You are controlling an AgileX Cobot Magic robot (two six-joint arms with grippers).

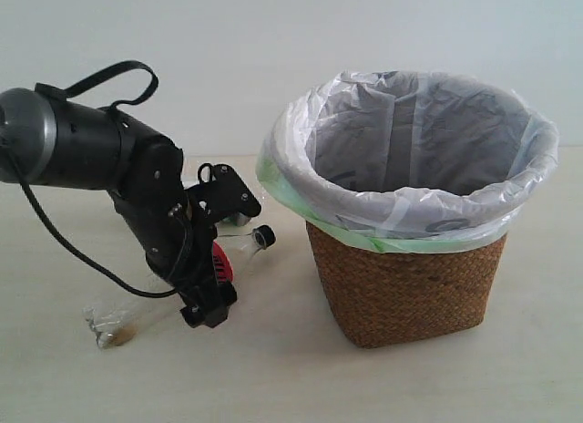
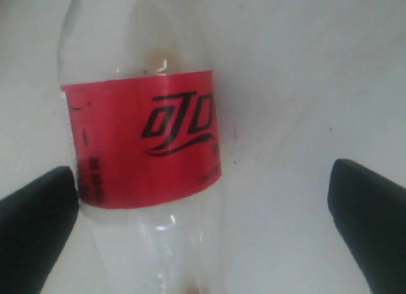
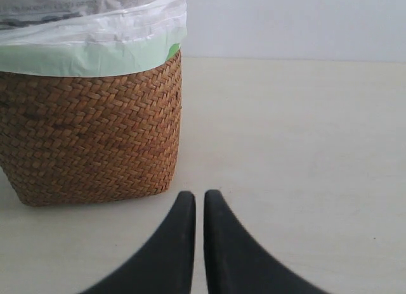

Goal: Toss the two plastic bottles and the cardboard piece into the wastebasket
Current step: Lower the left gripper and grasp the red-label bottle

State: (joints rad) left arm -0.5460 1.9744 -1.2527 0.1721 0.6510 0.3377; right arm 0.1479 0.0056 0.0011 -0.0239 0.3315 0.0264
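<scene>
I will grab the black-capped clear bottle by its red label (image 1: 221, 262) (image 2: 147, 139) with my left gripper to throw it into the wastebasket.
The red-labelled clear bottle (image 1: 244, 245) with a black cap lies on the table left of the wastebasket (image 1: 410, 286), its cap towards the basket. My left gripper (image 1: 225, 256) reaches down over it, open, one finger on each side of the label. In the left wrist view the bottle (image 2: 146, 148) lies between the wide-spread fingers of the left gripper (image 2: 202, 180), close against one finger (image 2: 35, 224) and far from the other. My right gripper (image 3: 200, 199) is shut on nothing, low over the table beside the wastebasket (image 3: 89, 135). The green-capped bottle is partly in view behind my left gripper, and the cardboard piece is out of view.
A translucent white and pale green bag (image 1: 410, 213) lines the basket and folds over its rim. The left arm's black cable (image 1: 64, 245) loops down near the bottle's base. The pale tabletop (image 3: 298, 135) stretches away beside the basket.
</scene>
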